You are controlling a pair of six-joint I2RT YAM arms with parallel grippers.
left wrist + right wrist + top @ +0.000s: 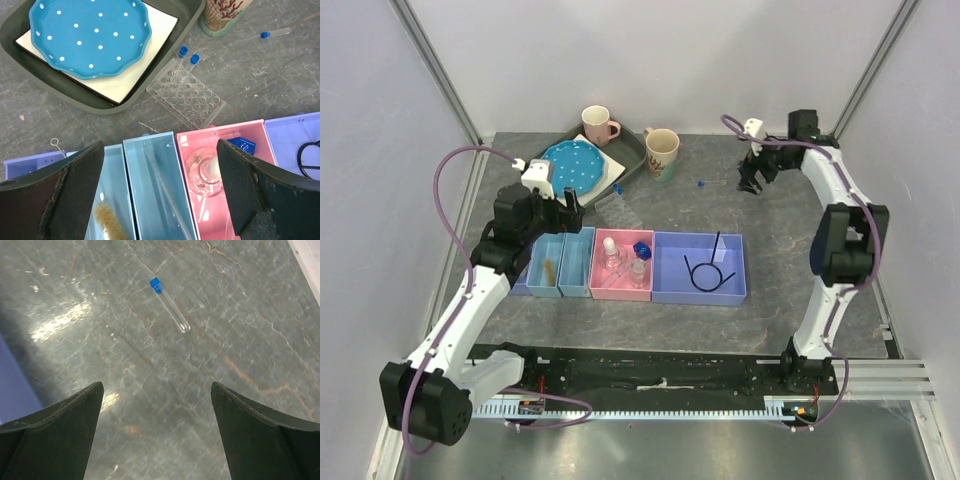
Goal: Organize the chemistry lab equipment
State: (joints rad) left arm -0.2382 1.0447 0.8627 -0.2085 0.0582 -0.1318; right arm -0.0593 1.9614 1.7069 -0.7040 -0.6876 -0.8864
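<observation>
I need to grab the blue-capped tube next with my right gripper by its clear closed end (722, 181) (181, 322). This leaves the blue cap free for my left gripper.
My left gripper (570, 208) is open and empty above the two light-blue bins; in the left wrist view (160, 145) its jaws straddle the middle light-blue bin (150, 180), which holds a clear rod. A tan brush (107, 220) lies in the left bin. The pink bin (623, 265) holds tiny clear bottles (207, 170) and a blue cap piece (243, 145). A black looped wire (705, 272) lies in the purple bin. The clear welled tray (187, 97) sits on the table with two blue-capped tubes (182, 51) standing in it. My right gripper (156, 387) is open above a loose blue-capped tube (170, 305).
A dark tray (630, 160) at the back holds the blue dotted plate (572, 165) and a pink mug (597, 124). A beige mug (662, 152) stands beside it. A thin wire loop (55, 145) at the end of the tan brush's handle sticks out over the back edge of the bins at the left. Grey walls enclose the table.
</observation>
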